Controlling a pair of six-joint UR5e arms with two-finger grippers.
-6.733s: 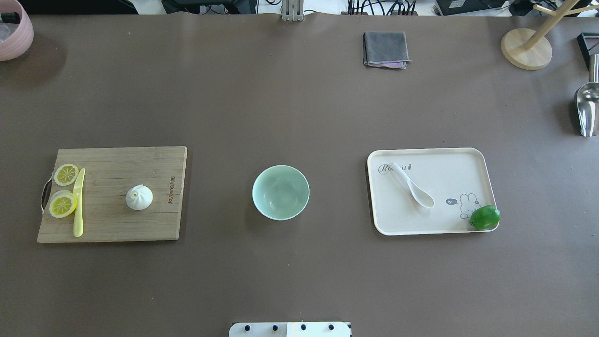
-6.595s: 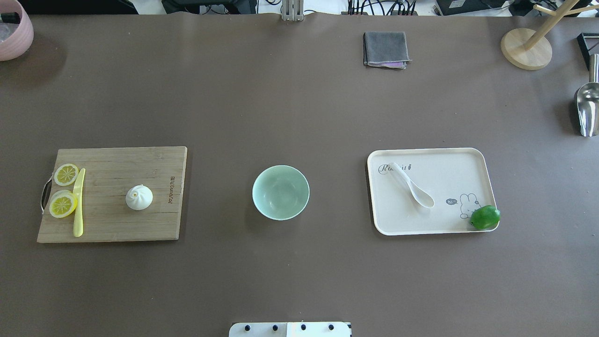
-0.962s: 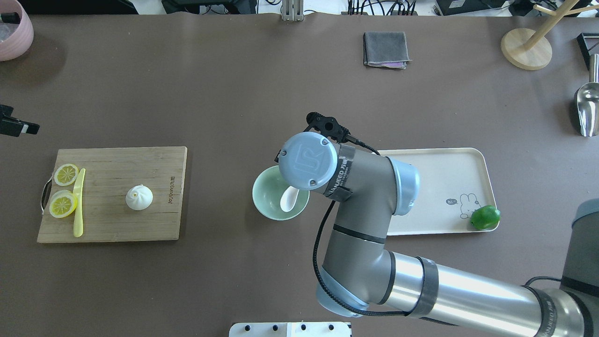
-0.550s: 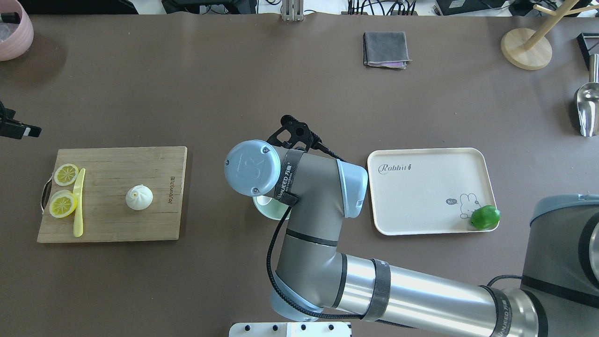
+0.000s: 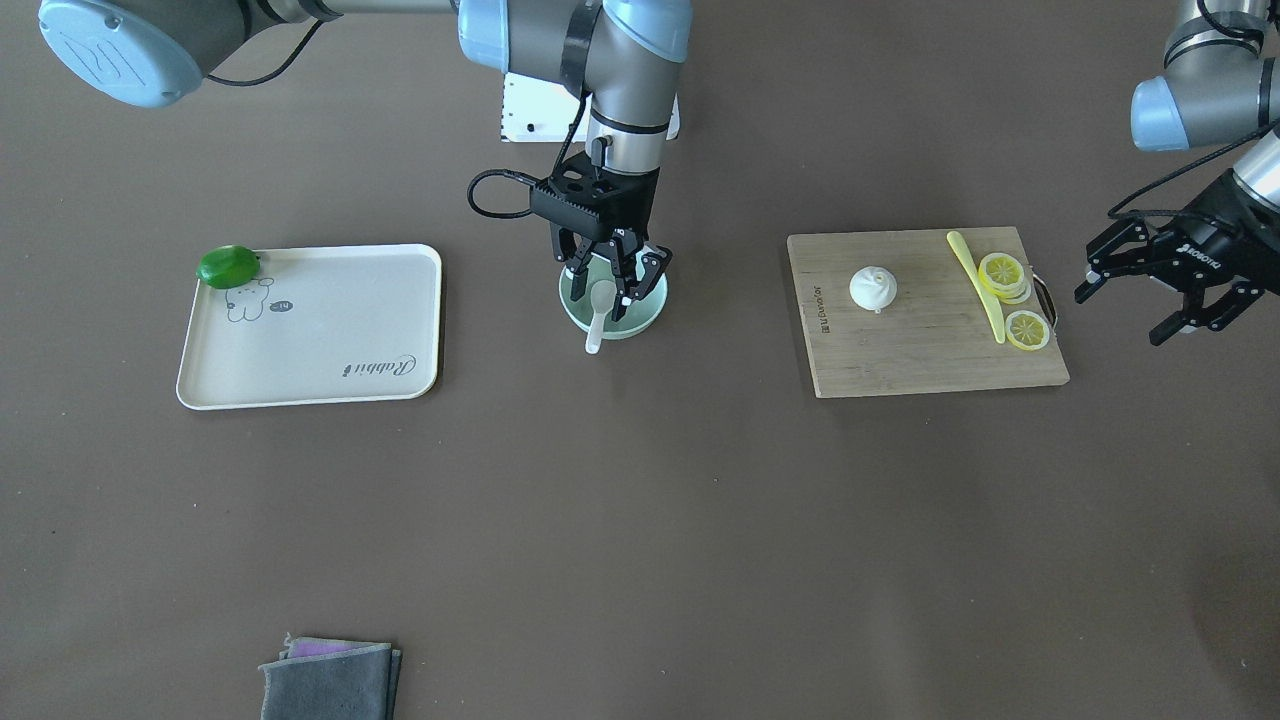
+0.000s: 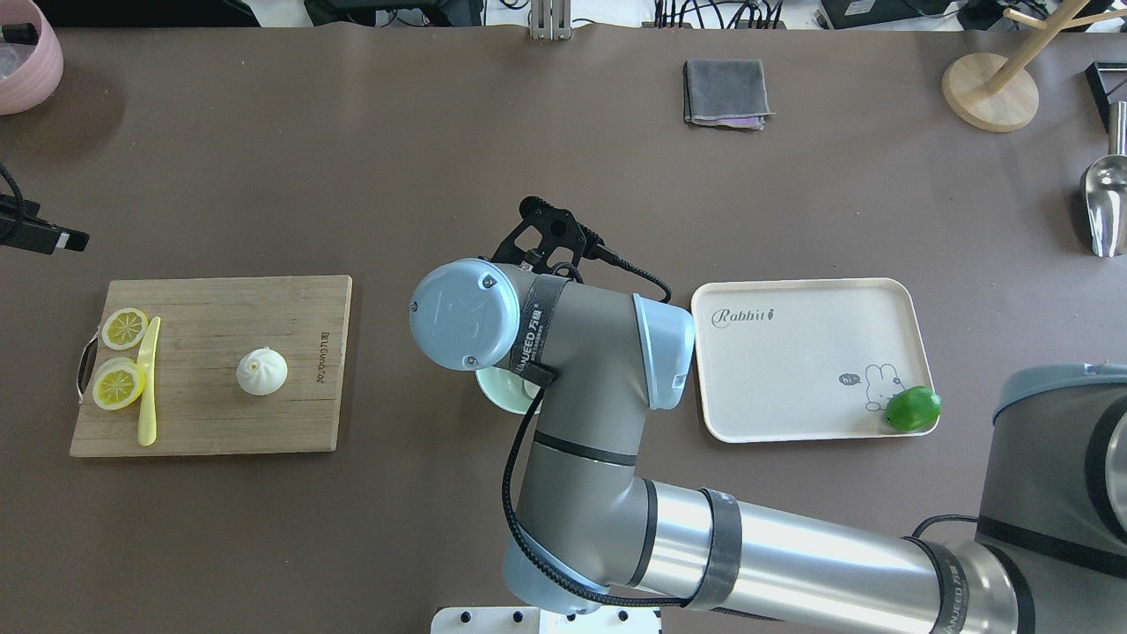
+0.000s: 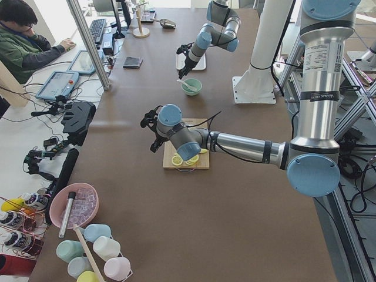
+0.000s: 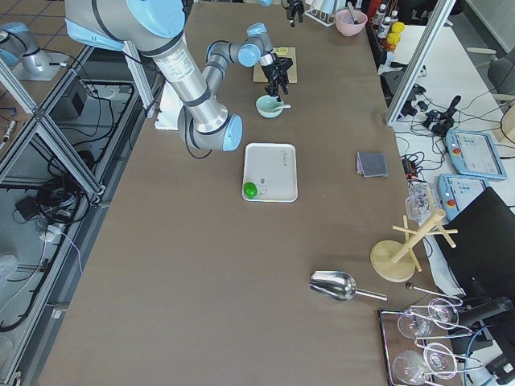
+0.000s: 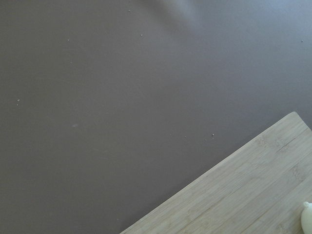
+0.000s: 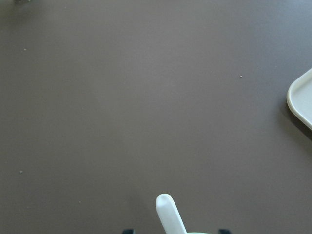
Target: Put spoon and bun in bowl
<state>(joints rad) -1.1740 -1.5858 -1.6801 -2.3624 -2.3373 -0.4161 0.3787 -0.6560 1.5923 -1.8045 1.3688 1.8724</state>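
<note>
The left gripper grabs the white garlic bulb by its round body (image 5: pixel 873 289) next. Then it goes in the bowl beside the spoon (image 5: pixel 597 312).
The white spoon (image 5: pixel 597 312) lies in the mint-green bowl (image 5: pixel 640 312), scoop inside and handle over the rim. My right gripper (image 5: pixel 612 278) hovers just above the bowl, open, its fingers spread either side of the scoop. In the overhead view my right arm hides all but a sliver of the bowl (image 6: pixel 504 393). The spoon handle (image 10: pixel 170 214) shows in the right wrist view. The white garlic bulb lies on the wooden cutting board (image 5: pixel 920 350); it also shows from overhead (image 6: pixel 261 371). My left gripper (image 5: pixel 1122 314) is open and empty, beyond the board's lemon end.
Two lemon slices (image 5: pixel 1004 275) and a yellow-green knife (image 5: pixel 978 279) lie on the board. A cream tray (image 5: pixel 320 340) holds a green lime (image 5: pixel 229 266). A grey cloth (image 6: pixel 725 92), wooden stand (image 6: pixel 990 92), metal scoop (image 6: pixel 1104 207) and pink bowl (image 6: pixel 26 62) stand at the far edges.
The spoon has gone from the tray into the bowl. My right arm came in over the bowl and shifted left in the last second. My left wrist edged in at the left.
</note>
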